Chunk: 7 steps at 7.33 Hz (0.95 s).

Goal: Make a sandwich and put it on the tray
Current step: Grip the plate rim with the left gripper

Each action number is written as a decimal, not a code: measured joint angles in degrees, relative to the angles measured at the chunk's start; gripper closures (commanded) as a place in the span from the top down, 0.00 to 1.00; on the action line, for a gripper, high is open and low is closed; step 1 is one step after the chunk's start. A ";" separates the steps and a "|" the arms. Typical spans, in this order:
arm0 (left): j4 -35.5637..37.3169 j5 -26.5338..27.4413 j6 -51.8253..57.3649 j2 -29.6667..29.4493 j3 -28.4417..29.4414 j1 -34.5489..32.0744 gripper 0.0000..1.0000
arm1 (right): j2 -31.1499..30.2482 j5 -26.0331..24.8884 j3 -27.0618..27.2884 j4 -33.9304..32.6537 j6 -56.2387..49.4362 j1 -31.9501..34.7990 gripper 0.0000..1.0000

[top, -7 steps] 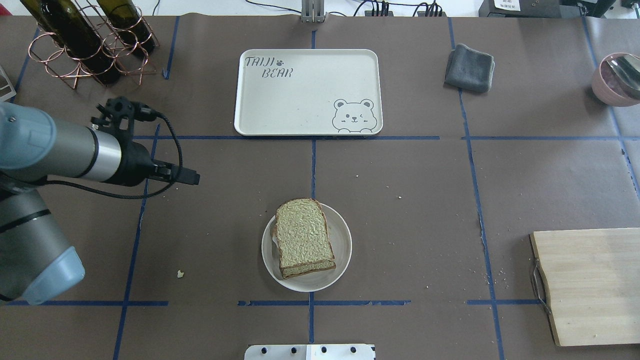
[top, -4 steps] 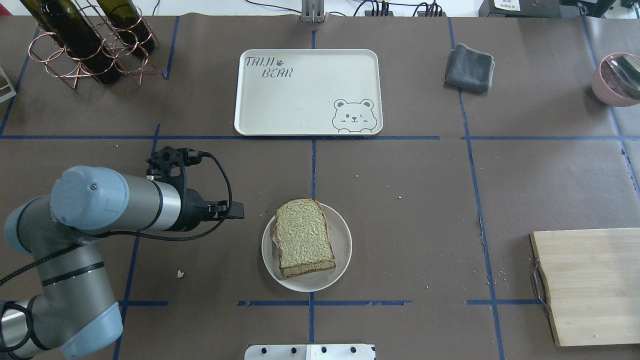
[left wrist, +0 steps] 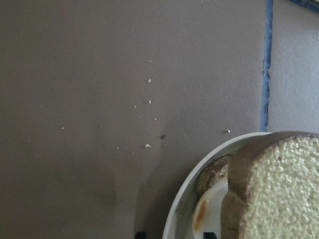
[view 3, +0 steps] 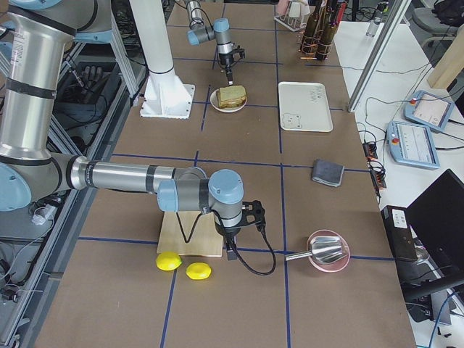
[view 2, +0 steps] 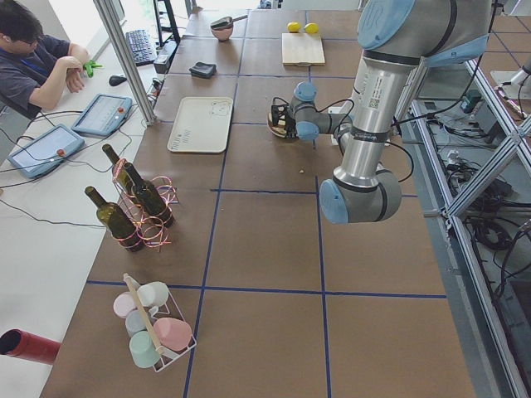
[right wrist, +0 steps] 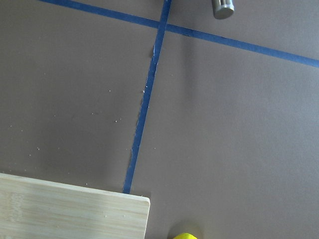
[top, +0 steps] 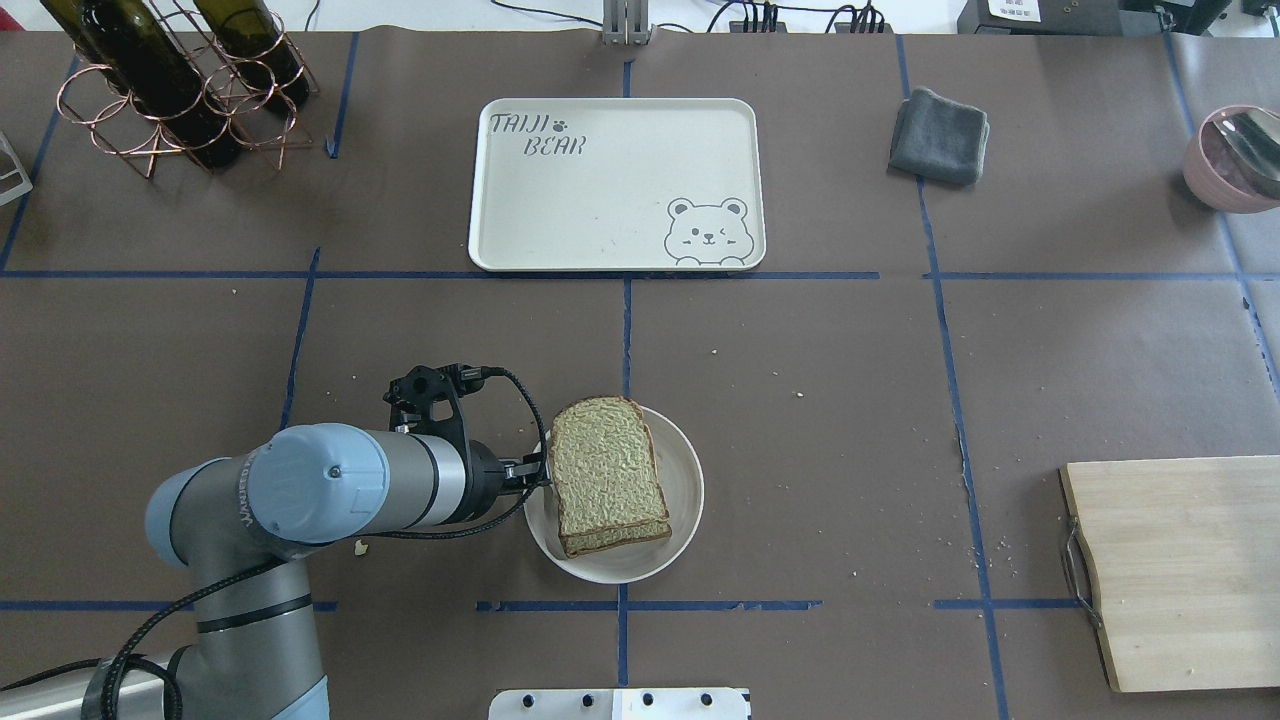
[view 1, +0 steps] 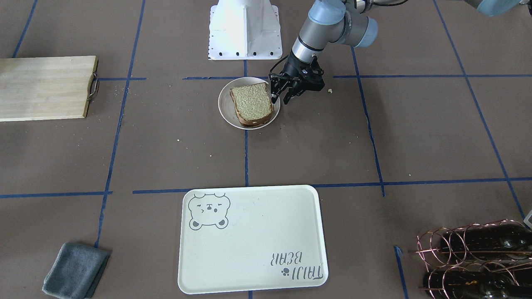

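The left gripper grabs the plate by its bare rim [view 1: 277, 107] next, since the plate is too wide to span and the sandwich [view 1: 252, 104] fills its middle.
The sandwich [top: 605, 478], two greenish-tan bread slices with white egg between [left wrist: 212, 209], lies on a small round off-white plate [top: 685, 490] at the table's front middle. My left gripper [view 1: 281, 99] is open and low at the plate's left rim, right beside the sandwich; in the left wrist view the rim [left wrist: 199, 169] runs between the two fingertips. The cream-white tray [top: 615, 190] with the bear drawing lies farther back, with nothing on it. My right gripper [view 3: 230, 252] shows only in the exterior right view, by the cutting board; I cannot tell whether it is open or shut.
A wooden cutting board [top: 1180, 570] lies at the front right, with two lemons [view 3: 183, 265] beside it. A grey cloth [top: 940, 135], a pink bowl with a spoon [top: 1235, 155] and a copper rack of wine bottles [top: 170, 80] stand along the back.
My left arm has swung from the table's left side toward the front and right, and its gripper has come to the plate's left rim. The sandwich and tray have not moved.
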 measured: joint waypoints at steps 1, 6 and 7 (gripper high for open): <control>-0.06 0.38 -0.08 -0.22 0.38 0.29 0.33 | 0.00 -0.01 -0.02 0.04 -0.02 0.01 1.00; -0.16 0.62 0.01 -0.31 1.89 1.04 0.20 | -0.01 -0.24 -0.18 0.05 -0.02 0.01 1.00; -0.17 0.62 0.02 -0.33 2.07 1.12 0.00 | -0.03 -0.32 -0.20 0.01 -0.02 0.01 1.00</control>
